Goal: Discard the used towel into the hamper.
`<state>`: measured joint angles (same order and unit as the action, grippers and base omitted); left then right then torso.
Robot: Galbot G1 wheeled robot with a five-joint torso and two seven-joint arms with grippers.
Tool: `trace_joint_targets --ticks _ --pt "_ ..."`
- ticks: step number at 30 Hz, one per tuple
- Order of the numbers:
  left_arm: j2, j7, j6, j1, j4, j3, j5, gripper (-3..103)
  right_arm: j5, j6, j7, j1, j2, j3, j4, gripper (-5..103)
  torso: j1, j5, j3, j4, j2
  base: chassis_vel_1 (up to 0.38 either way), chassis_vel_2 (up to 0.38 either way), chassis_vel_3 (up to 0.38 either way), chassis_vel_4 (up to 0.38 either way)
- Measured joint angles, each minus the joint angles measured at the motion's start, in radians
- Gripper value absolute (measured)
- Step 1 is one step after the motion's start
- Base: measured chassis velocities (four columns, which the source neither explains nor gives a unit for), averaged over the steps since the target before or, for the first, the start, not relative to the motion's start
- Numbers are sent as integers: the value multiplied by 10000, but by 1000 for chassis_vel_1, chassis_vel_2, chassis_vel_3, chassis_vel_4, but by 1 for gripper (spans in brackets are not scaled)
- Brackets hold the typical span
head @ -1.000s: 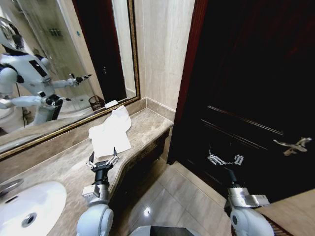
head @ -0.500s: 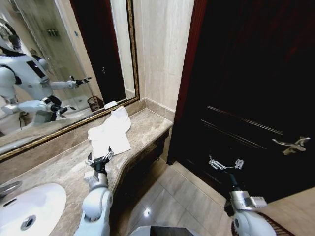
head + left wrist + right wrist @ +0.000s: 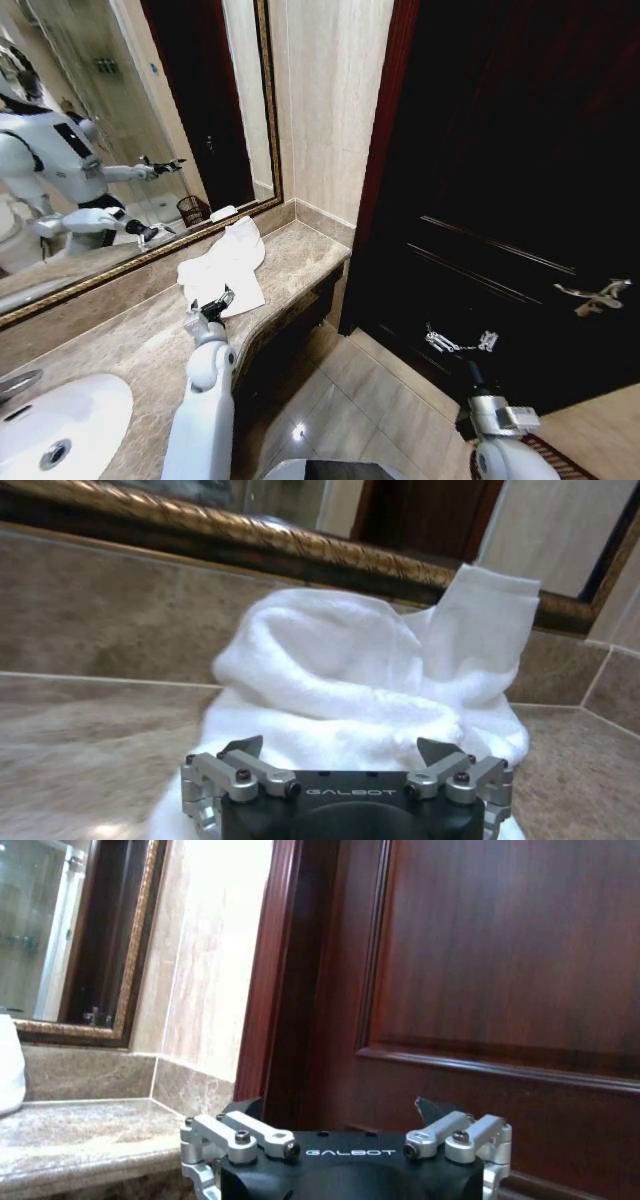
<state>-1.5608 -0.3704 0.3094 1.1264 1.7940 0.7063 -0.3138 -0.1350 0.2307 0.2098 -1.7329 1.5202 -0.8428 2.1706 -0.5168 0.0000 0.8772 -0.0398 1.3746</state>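
Observation:
The towel's near edge (image 3: 245, 302) is flat on the counter, so I should next use my left gripper to grab the towel by its bulging fold (image 3: 217, 270) that stands up.
The used towel (image 3: 226, 266) lies crumpled and white on the marble counter (image 3: 300, 262), against the mirror's gilt frame. My left gripper (image 3: 210, 304) is open, low over the towel's near edge. In the left wrist view the towel (image 3: 372, 682) bulges just beyond the left gripper (image 3: 340, 745), with nothing between the fingers. My right gripper (image 3: 460, 341) hangs open over the floor in front of the dark door; the right wrist view shows this gripper (image 3: 340, 1105) holding nothing. The hamper (image 3: 195, 210) appears as a small dark basket reflected in the mirror.
A white sink (image 3: 62, 412) and a tap (image 3: 18, 379) sit at the counter's near left. The dark wooden door (image 3: 500, 170) with a metal handle (image 3: 598, 293) stands to the right. Tiled floor (image 3: 350, 400) lies below the counter's curved edge.
My left arm has stretched forward, carrying the open gripper from mid-counter up to the towel's near edge. The right gripper has stayed low by the door.

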Motion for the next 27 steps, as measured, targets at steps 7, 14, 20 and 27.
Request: trace_joint_targets --ticks 7,14,20,27 --pt "423 50 615 -794 -911 -227 -827 100 -2 9 -69 23 40 -4 -23 100 0 -1 0 -1 0 0 0 0 0" --pt "520 305 624 -790 -1053 -358 -1367 77 -55 133 -113 118 134 -57 -209 100 1 2 -1 -2 0 0 0 0 0" --pt "623 465 374 -671 -1133 -382 -1205 66 -83 186 -120 195 196 -48 -275 100 1 -1 -1 0 0 0 0 0 0" --pt "954 627 120 -316 -1010 -558 -1286 42 -80 220 -123 263 265 33 -299 100 0 -1 -1 -2 0 0 0 0 0"
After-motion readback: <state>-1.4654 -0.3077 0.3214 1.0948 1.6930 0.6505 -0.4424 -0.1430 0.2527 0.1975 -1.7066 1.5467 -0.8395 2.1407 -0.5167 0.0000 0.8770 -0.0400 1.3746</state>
